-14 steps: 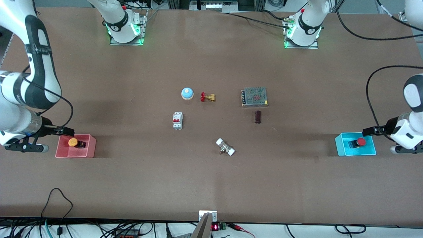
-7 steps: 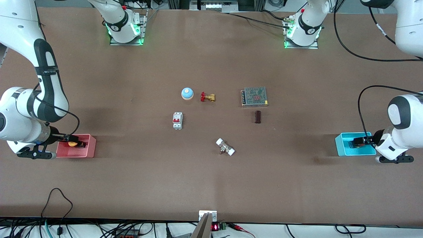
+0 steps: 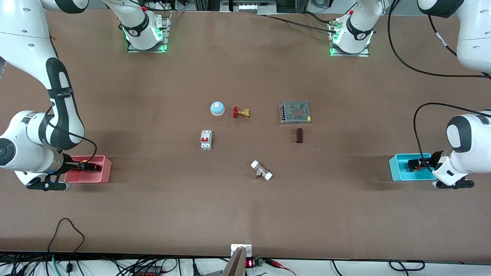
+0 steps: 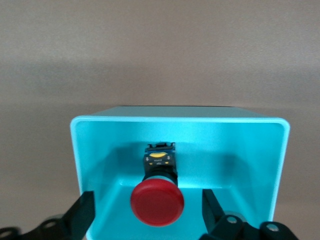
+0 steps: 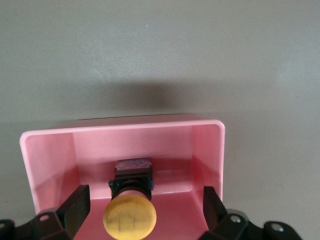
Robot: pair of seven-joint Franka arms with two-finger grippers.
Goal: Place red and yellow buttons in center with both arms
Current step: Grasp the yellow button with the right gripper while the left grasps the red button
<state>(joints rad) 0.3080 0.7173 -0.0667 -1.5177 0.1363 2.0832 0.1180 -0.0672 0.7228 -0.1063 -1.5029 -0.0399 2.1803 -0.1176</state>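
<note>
My right gripper will next grab the yellow button by its black body (image 5: pixel 133 179) behind the yellow cap (image 5: pixel 130 217), and then it can put the button in the center.
The red button (image 4: pixel 157 201) lies on its side in the cyan bin (image 4: pixel 180 120) at the left arm's end of the table. My left gripper (image 4: pixel 148 216) is open, low in that bin (image 3: pixel 399 168), one finger on each side of the red cap without touching it. The yellow button (image 5: pixel 129 217) lies in the pink bin (image 5: pixel 125 126) at the right arm's end. My right gripper (image 5: pixel 145 210) is open in that bin (image 3: pixel 105 168), its fingers straddling the yellow cap. In the front view both buttons are mostly hidden by the grippers (image 3: pixel 418 163) (image 3: pixel 86 166). The brown center tabletop (image 3: pixel 253 142) lies between the bins.
Around the table's middle stand a blue bell (image 3: pixel 217 108), a brass valve with a red handle (image 3: pixel 241 112), a white circuit breaker (image 3: pixel 206 140), a meshed power supply (image 3: pixel 295 112), a dark brown block (image 3: pixel 299 135) and a white-capped fitting (image 3: pixel 261 170).
Both grippers have moved from beside their bins into them and lowered, so each now straddles its button. The buttons have not moved.
</note>
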